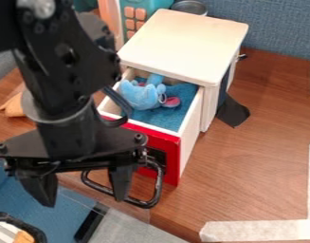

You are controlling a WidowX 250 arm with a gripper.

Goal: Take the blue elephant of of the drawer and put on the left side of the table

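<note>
My gripper needs to grab the elephant's plump blue body next, so that it can take the blue elephant (141,95) out of the drawer.
The black gripper (83,193) hangs at the lower left, in front of the drawer and over the table's front edge. Its two fingers are spread apart with nothing between them. The blue elephant (141,95) with pink ears lies inside the pulled-out drawer, on its blue lining, up and to the right of the gripper. The drawer (171,148) has a red front and a black handle, and part of its left side is hidden behind the arm.
The drawer belongs to a small cabinet with a pale wooden top (186,42). A teal toy with orange buttons (135,19) stands behind it. White tape (258,230) marks the table (265,156) at the front right. An orange object (14,106) lies at the left.
</note>
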